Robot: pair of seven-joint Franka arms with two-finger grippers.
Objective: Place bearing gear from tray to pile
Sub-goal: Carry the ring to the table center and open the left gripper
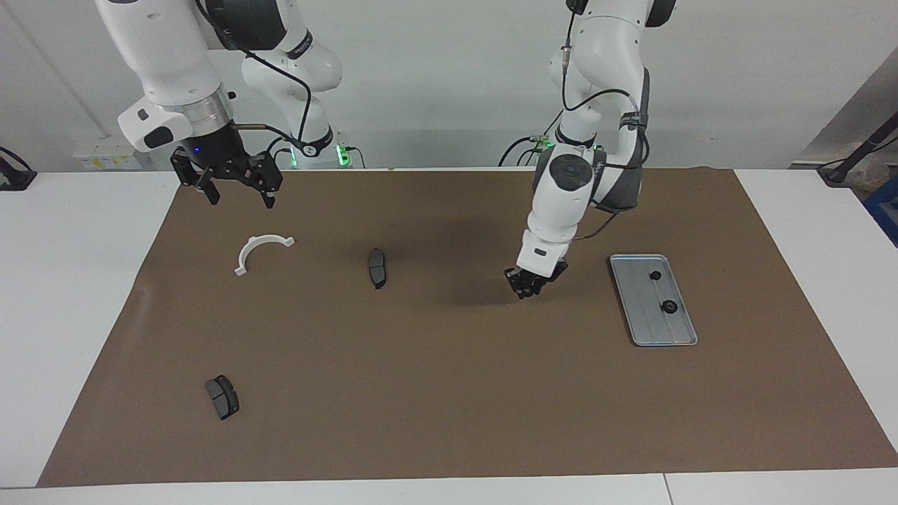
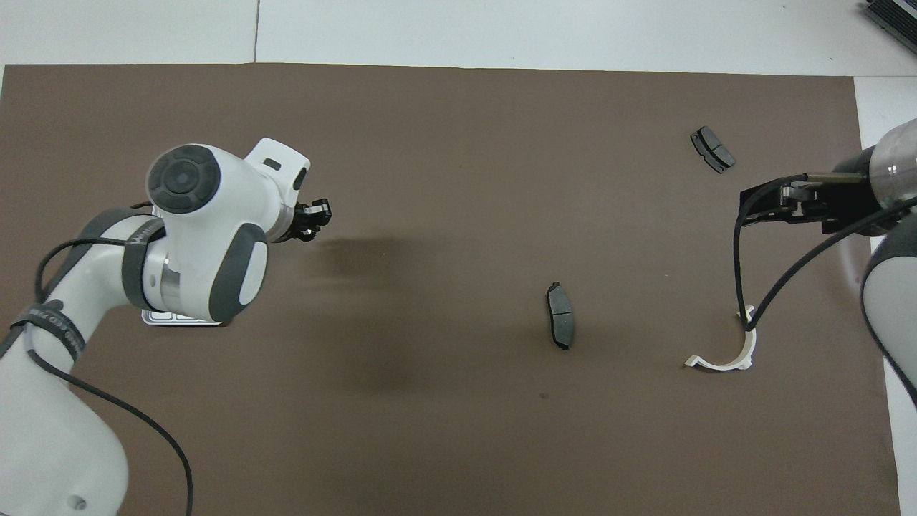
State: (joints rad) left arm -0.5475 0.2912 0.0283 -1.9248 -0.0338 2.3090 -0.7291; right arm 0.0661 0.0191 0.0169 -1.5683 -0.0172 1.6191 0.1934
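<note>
The left gripper would drop the bearing gear if it opened now, because the gear's shadow is apart from the left fingers. It should first move about 8 cm across toward the table center and lower about 3 cm, then open to let go of the gear.
The silver tray (image 1: 642, 312) lies on the brown mat toward the left arm's end, with two small dark bearing gears on it, one (image 1: 655, 275) nearer to the robots than the other (image 1: 669, 306). In the overhead view only the tray's corner (image 2: 179, 319) shows under the left arm. My left gripper (image 1: 531, 286) (image 2: 313, 217) hangs low over the mat beside the tray, toward the middle. The pile is a white half-ring bracket (image 1: 261, 250) (image 2: 723, 356) and two dark brake pads (image 1: 377, 267) (image 2: 561, 315), (image 1: 222, 396) (image 2: 713, 149). My right gripper (image 1: 240, 198) (image 2: 749, 208) is open and empty over the mat by the bracket.
The brown mat (image 1: 449, 393) covers most of the white table (image 1: 70, 315). The parts of the pile lie wide apart toward the right arm's end. Cables hang from both arms.
</note>
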